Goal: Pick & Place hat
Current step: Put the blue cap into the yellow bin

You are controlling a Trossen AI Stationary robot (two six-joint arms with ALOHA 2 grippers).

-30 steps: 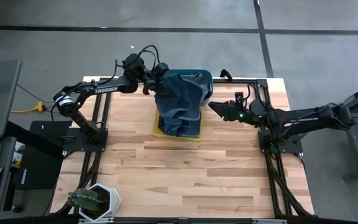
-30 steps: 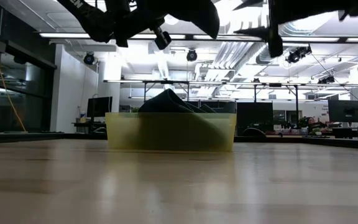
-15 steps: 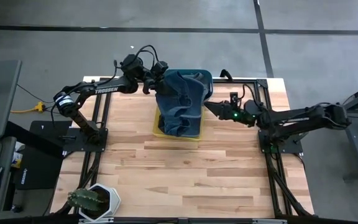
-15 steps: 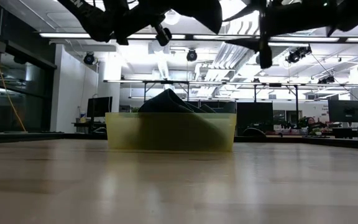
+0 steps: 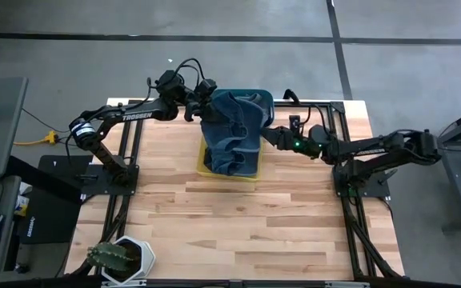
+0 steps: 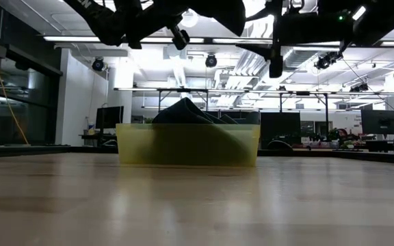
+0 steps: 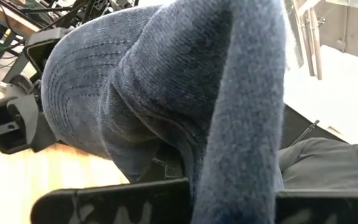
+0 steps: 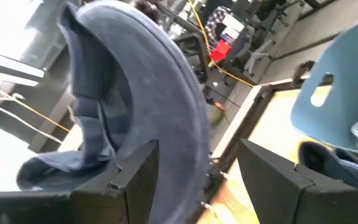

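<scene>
My right gripper grabs the dark blue hat by its curved brim [image 8: 185, 106] next, to place the hat in the yellow bin.
A dark blue cloth hat [image 5: 232, 128] hangs in the air from my left gripper [image 5: 207, 102], which is shut on it above the yellow bin [image 5: 204, 169]. In the low view the hat [image 6: 214, 12] shows well above the bin [image 6: 187, 145]. My right gripper [image 5: 265, 135] is open and level at the hat's right side. In the right wrist view its two fingers stand on either side of the hat's curved edge [image 8: 182, 118]. Whether they touch it I cannot tell. My left gripper holds the hat by its upper far part [image 7: 244, 124], with a thick fold of cloth running down between the fingers [image 7: 104, 202]. It comes from the table's left, roughly level. The hat is lifted clear and hangs slack below the hold.
More dark cloth [image 6: 183, 113] lies heaped in the yellow bin. A blue tub [image 5: 261, 98] stands behind it at the far edge. A potted cactus [image 5: 118, 258] sits at the near left corner. Bare wood [image 5: 246, 224] lies toward the near edge.
My right gripper has moved toward the table's left, closing in on the hanging hat until its open fingers stand around the hat's edge. The left gripper and the hat have kept still.
</scene>
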